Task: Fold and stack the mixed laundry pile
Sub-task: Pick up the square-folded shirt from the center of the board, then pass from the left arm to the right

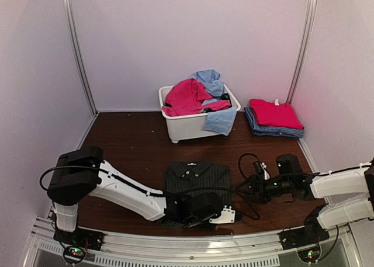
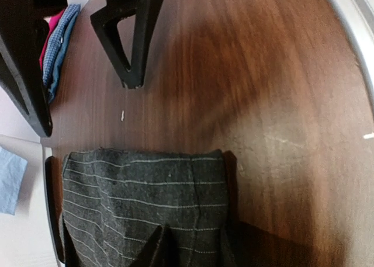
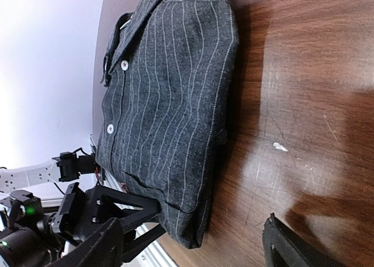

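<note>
I will next use my right gripper to grab the folded black pinstriped shirt (image 1: 196, 179) by its free side edge (image 1: 229, 187), with the layers together, so that I can stack it still folded.
A folded black pinstriped shirt (image 1: 196, 179) lies on the table's middle, collar away from the arms. My left gripper (image 1: 221, 213) sits at its near right corner, shut on the shirt's edge (image 2: 140, 191), with cloth between its fingers (image 3: 131, 204). My right gripper (image 1: 248, 188) hovers just right of the shirt, open with nothing between its fingers (image 2: 131, 45). The rest of the mixed laundry pile (image 1: 196, 94), pink-red and light blue cloth, fills the white tub. A folded pink-red garment (image 1: 274, 112) rests on a blue checked shirt (image 1: 272, 129) at the back right.
The white tub (image 1: 193, 129) stands at the back centre against the wall, with light blue cloth (image 1: 221, 120) hanging over its front rim. White walls close in the table on three sides. A metal rail (image 1: 187, 243) runs along the near edge.
</note>
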{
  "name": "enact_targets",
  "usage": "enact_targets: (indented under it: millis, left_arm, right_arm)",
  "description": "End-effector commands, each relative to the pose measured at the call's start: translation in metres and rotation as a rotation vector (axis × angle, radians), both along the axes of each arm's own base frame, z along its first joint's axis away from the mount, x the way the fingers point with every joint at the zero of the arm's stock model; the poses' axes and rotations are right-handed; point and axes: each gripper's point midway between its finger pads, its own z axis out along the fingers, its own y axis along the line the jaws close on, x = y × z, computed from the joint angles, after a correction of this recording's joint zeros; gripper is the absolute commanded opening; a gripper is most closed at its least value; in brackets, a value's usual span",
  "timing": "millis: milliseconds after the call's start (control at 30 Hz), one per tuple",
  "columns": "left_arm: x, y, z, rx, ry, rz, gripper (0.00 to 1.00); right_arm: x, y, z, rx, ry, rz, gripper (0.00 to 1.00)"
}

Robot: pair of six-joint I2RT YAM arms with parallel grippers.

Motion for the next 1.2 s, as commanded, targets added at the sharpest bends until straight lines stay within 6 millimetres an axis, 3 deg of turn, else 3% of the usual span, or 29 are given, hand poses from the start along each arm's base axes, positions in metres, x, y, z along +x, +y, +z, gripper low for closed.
enact_targets:
  millis: [0, 67, 167, 500, 867, 933, 1033, 1100, 1167]
  left_arm:
    - [0.025, -0.005, 0.011, -0.063, -0.014, 0.056, 0.16]
    - [0.023, -0.012, 0.036, -0.163, 0.048, 0.036, 0.07]
    - [0.018, -0.018, 0.053, -0.238, 0.1, 0.001, 0.0]
    - [0.011, -0.027, 0.067, -0.304, 0.147, -0.034, 0.0]
    - [-0.001, -0.029, 0.072, -0.307, 0.103, -0.077, 0.0]
    - [0.0, -0.029, 0.072, -0.308, 0.097, -0.079, 0.0]
    - [0.002, -0.026, 0.072, -0.299, 0.091, -0.06, 0.0]
    - [0.005, -0.021, 0.073, -0.298, 0.094, -0.032, 0.11]
    - [0.009, -0.015, 0.075, -0.302, 0.106, -0.006, 0.26]
  right_arm:
    - [0.006, 0.004, 0.01, 0.054, -0.013, -0.016, 0.85]
    - [0.007, 0.007, 0.007, 0.066, 0.004, -0.013, 0.87]
    - [0.012, 0.015, 0.011, 0.12, 0.017, -0.013, 0.89]
    - [0.034, 0.049, 0.019, 0.208, 0.047, 0.002, 0.91]
    - [0.047, 0.067, -0.004, 0.354, 0.195, -0.077, 0.53]
    - [0.048, 0.068, -0.005, 0.386, 0.206, -0.089, 0.41]
    - [0.048, 0.058, -0.012, 0.375, 0.215, -0.127, 0.14]
    - [0.047, 0.046, -0.018, 0.337, 0.205, -0.151, 0.0]
    - [0.047, 0.033, -0.022, 0.276, 0.182, -0.166, 0.0]
